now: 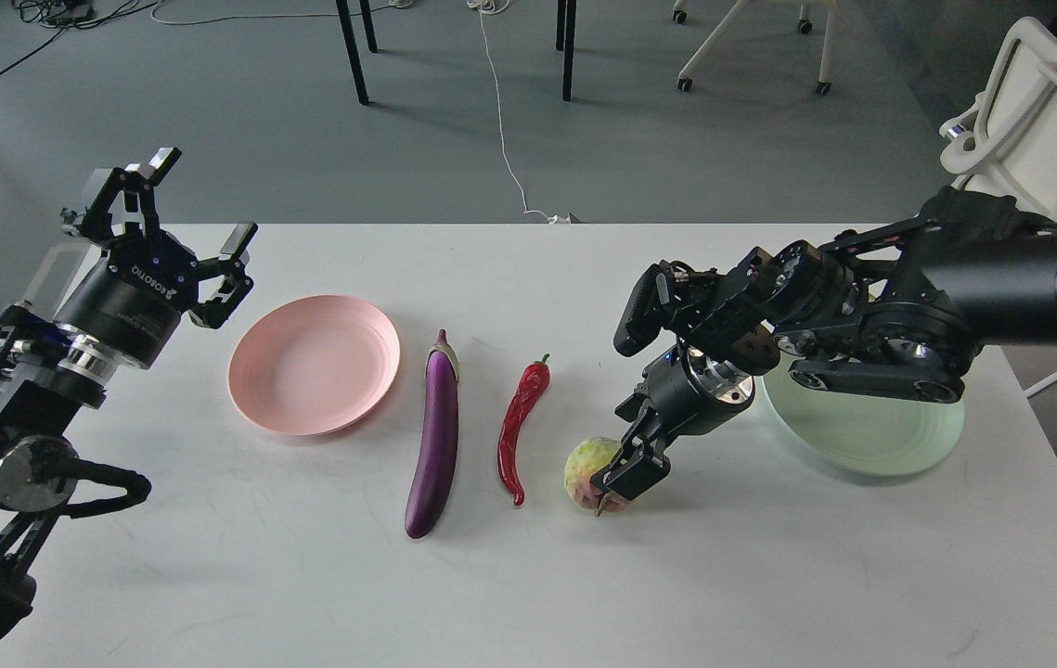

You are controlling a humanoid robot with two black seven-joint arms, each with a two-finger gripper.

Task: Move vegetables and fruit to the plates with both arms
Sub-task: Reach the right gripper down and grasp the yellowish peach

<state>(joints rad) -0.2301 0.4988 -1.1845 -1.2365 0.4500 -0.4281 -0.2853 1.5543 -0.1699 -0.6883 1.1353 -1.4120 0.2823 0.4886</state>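
Note:
The bumpy yellow-green fruit needs to be picked up next by its rounded sides with my right gripper, to move the fruit [584, 468] to the pale green plate [862, 436].
The purple eggplant [435, 436] and the red chili pepper [519, 422] lie side by side at the table's middle. The bumpy yellow-green fruit [584, 468] sits to their right. My right gripper [623, 468] is down at this fruit, its fingers spread over the fruit's right side. The pale green plate [862, 436] is partly covered by my right arm. The pomegranate is hidden behind that arm. The pale pink plate [315, 362] stands empty at the left. My left gripper [200, 199] is open and empty, raised beyond the pink plate's left edge.
The white table [528, 584] ends close to the green plate at the right. A white chair [1038, 121] stands at the far right. Chair and table legs and a white cable [500, 121] are on the floor beyond the table.

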